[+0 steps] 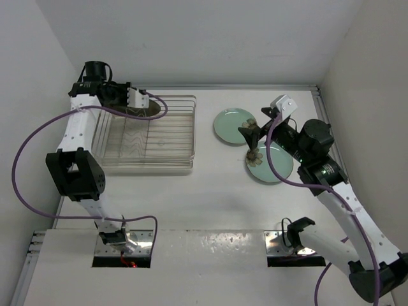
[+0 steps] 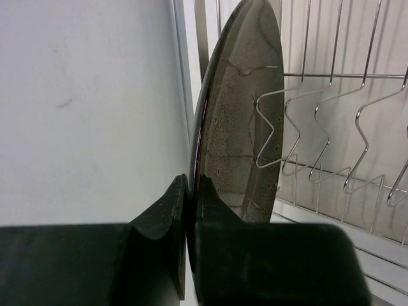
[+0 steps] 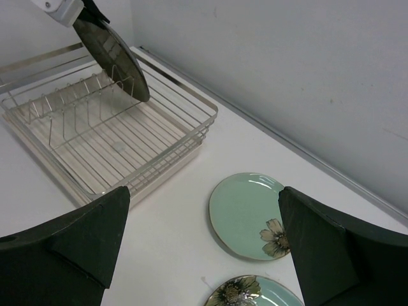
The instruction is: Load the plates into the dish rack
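Observation:
The right gripper pinches the nearer mint plate's rim (image 1: 292, 164) on the side away from the rack (image 1: 172, 137) next, which leaves that plate's other rim free for my left gripper.
The glossy dark brown plate (image 2: 242, 127) stands on edge, pinched at its rim by my shut left gripper (image 2: 190, 191). It is at the back end of the wire dish rack (image 1: 172, 137), in among the upright prongs (image 2: 319, 127); in the top view the plate (image 1: 152, 109) sits just right of the left gripper (image 1: 137, 101). Two mint green flower plates (image 1: 229, 124) (image 1: 273, 167) lie flat on the table right of the rack. My right gripper (image 1: 251, 139) hovers open and empty over them. The right wrist view (image 3: 204, 191) shows both plates (image 3: 245, 213) (image 3: 255, 294) below its fingers.
White walls close in the table at the back and both sides. The rack's right rim (image 3: 191, 137) lies a short way left of the mint plates. A purple cable (image 1: 280, 175) loops over the nearer mint plate. The rack's other slots hold nothing.

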Tool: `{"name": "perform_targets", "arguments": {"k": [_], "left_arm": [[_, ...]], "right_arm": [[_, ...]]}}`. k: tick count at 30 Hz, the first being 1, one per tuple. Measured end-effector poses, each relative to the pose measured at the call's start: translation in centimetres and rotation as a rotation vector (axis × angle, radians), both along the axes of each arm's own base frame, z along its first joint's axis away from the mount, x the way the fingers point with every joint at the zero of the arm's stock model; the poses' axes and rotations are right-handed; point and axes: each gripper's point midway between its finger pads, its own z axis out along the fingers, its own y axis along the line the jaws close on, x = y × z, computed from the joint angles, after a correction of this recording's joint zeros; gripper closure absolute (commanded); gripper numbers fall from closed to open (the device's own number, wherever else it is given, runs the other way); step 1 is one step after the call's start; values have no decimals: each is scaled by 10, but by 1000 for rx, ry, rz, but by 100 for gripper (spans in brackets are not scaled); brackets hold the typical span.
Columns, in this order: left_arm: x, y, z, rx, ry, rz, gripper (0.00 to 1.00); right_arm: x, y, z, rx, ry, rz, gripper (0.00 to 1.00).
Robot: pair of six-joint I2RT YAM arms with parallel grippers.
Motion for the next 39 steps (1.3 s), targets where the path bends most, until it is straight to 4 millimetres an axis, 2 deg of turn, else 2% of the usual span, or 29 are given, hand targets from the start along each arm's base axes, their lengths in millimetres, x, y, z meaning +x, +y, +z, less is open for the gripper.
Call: {"name": "perform_targets", "arguments": {"k": [2, 4, 5, 6, 7, 9, 12, 15, 16, 20, 24, 26, 28, 30, 33, 35, 36, 39], "left_arm": [[1, 1, -1, -15, 2, 12, 94], [4, 2, 1, -30, -2, 28, 84], [6, 2, 2, -41, -8, 36, 77], [12, 3, 4, -55, -25, 50, 63], [17, 4, 6, -58, -43, 55, 59], [38, 7, 22, -77, -135, 80, 51], [58, 11, 46, -95, -255, 109, 41], [66, 14, 61, -110, -316, 130, 29], [68, 14, 64, -119, -329, 134, 20], [70, 13, 78, -180, -358, 159, 1], [63, 10, 101, -308, -361, 225, 1], [58, 11, 122, -393, -371, 277, 1], [51, 12, 147, -493, -380, 336, 1], [38, 11, 172, -581, -382, 382, 1], [8, 5, 194, -686, -328, 430, 1], [-13, 0, 194, -730, -255, 460, 1], [-25, -4, 190, -746, -206, 475, 1], [-53, -11, 164, -768, -49, 530, 1]], "right_arm": [[1, 1, -2, 1, 7, 0, 1], [3, 2, -4, 8, 21, 0, 1], [4, 3, -5, 10, 29, 0, 1], [4, 3, -6, 13, 33, 0, 1], [6, 4, -8, 14, 43, 0, 1], [8, 6, -13, 20, 66, -1, 1], [13, 8, -20, 25, 93, -2, 1], [15, 10, -24, 28, 111, -3, 1], [16, 10, -25, 30, 113, -3, 1], [18, 10, -24, 43, 115, -9, 1], [27, 2, -32, 78, 172, -65, 1], [41, -14, -45, 109, 242, -154, 1], [55, -40, -64, 147, 331, -285, 1], [66, -76, -86, 218, 434, -447, 1], [67, -143, -120, 365, 544, -709, 1], [53, -186, -157, 450, 623, -888, 4], [45, -199, -178, 484, 657, -950, 8], [10, -217, -244, 530, 809, -1078, 28]]}}
